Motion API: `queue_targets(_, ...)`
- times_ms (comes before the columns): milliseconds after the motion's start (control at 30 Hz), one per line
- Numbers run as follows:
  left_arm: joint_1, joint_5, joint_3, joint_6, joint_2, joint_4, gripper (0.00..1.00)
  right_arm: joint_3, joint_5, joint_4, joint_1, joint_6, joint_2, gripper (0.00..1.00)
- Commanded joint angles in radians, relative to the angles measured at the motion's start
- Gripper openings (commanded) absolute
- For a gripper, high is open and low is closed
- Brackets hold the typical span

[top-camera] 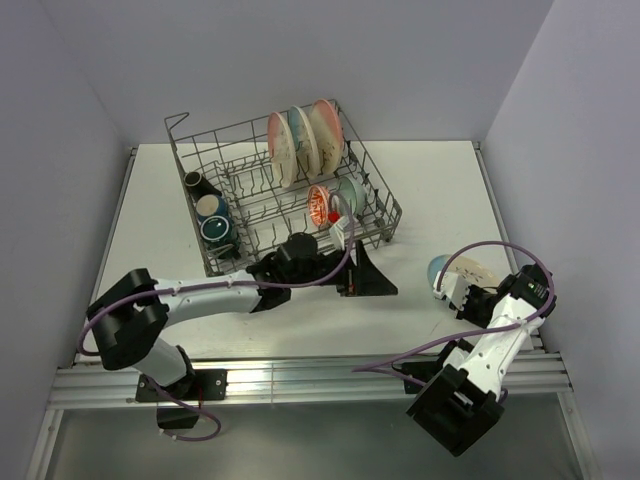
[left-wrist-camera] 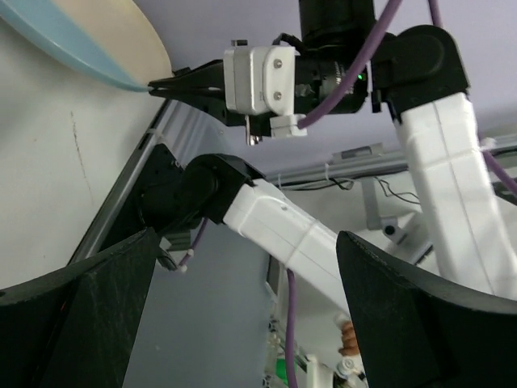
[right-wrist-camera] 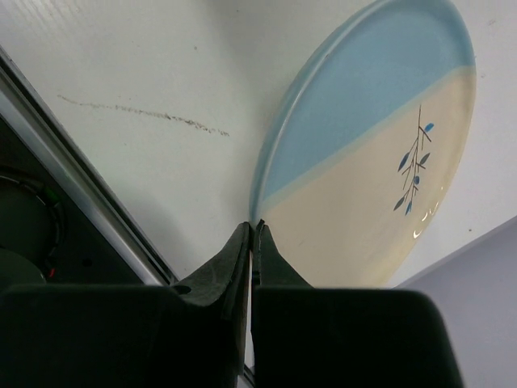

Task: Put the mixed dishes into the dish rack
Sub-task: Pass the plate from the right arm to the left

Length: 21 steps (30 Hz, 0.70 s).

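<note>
The plate should be grabbed next by its light-blue rim (top-camera: 434,270) with my left gripper, so that the cream side stays free to slot into the rack (top-camera: 255,127).
A cream and light-blue plate (top-camera: 462,270) (right-wrist-camera: 363,162) with a twig motif sits tilted at the table's right side. My right gripper (top-camera: 450,285) (right-wrist-camera: 257,226) is shut on its near rim, and the left wrist view shows the same grip (left-wrist-camera: 153,85) on the plate (left-wrist-camera: 81,40). The dish rack (top-camera: 255,127) holds three upright plates (top-camera: 305,140), an orange-red bowl (top-camera: 320,203), a pale green bowl (top-camera: 351,190) and three mugs (top-camera: 210,210) along its left side. My left gripper (top-camera: 372,280) (left-wrist-camera: 246,238) is held high in front of the rack, open with nothing between its fingers.
The rack fills the back left of the white table (top-camera: 430,190). Grey walls close in on three sides. A metal rail (top-camera: 300,375) runs along the near edge, by the arm bases.
</note>
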Motion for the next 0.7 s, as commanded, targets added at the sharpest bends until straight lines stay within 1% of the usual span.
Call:
queue_targets(0, -0.062, -0.145, 0.082, 0.111, 0.042, -0.069, 0.99, 0.011, -0.076, -0.039, -0.002, -0.334, -0.020, 0.00)
queue_targets(33, -0.073, -0.205, 0.110, 0.101, 0.058, -0.068, 0.99, 0.010, -0.078, -0.047, -0.002, -0.348, -0.031, 0.00)
queue_targets(167, -0.125, -0.311, 0.185, 0.066, 0.169, -0.085, 0.99, 0.008, -0.087, -0.075, -0.002, -0.362, -0.051, 0.00)
queue_targets(200, -0.143, -0.335, 0.197, 0.036, 0.183, -0.101, 0.99, 0.008, -0.088, -0.078, -0.001, -0.367, -0.051, 0.00)
queue_targets(367, -0.176, -0.461, 0.196, -0.101, 0.275, -0.082, 0.99, 0.013, -0.081, -0.093, -0.002, -0.371, -0.049, 0.00)
queue_targets(433, -0.182, -0.474, 0.214, -0.146, 0.299, -0.079, 0.99, 0.011, -0.078, -0.093, -0.001, -0.373, -0.052, 0.00)
queue_targets(500, -0.186, -0.521, 0.240, -0.165, 0.334, -0.089, 0.99, 0.010, -0.072, -0.096, -0.002, -0.376, -0.058, 0.00)
queue_targets(533, -0.186, -0.533, 0.274, -0.181, 0.359, -0.100, 0.99, 0.008, -0.071, -0.098, -0.001, -0.380, -0.058, 0.00)
queue_targets(567, -0.188, -0.546, 0.294, -0.196, 0.374, -0.139, 0.99, 0.010, -0.071, -0.099, -0.002, -0.379, -0.058, 0.00)
queue_targets(667, -0.186, -0.567, 0.355, -0.267, 0.431, -0.183, 0.99, 0.016, -0.067, -0.107, -0.001, -0.382, -0.062, 0.00)
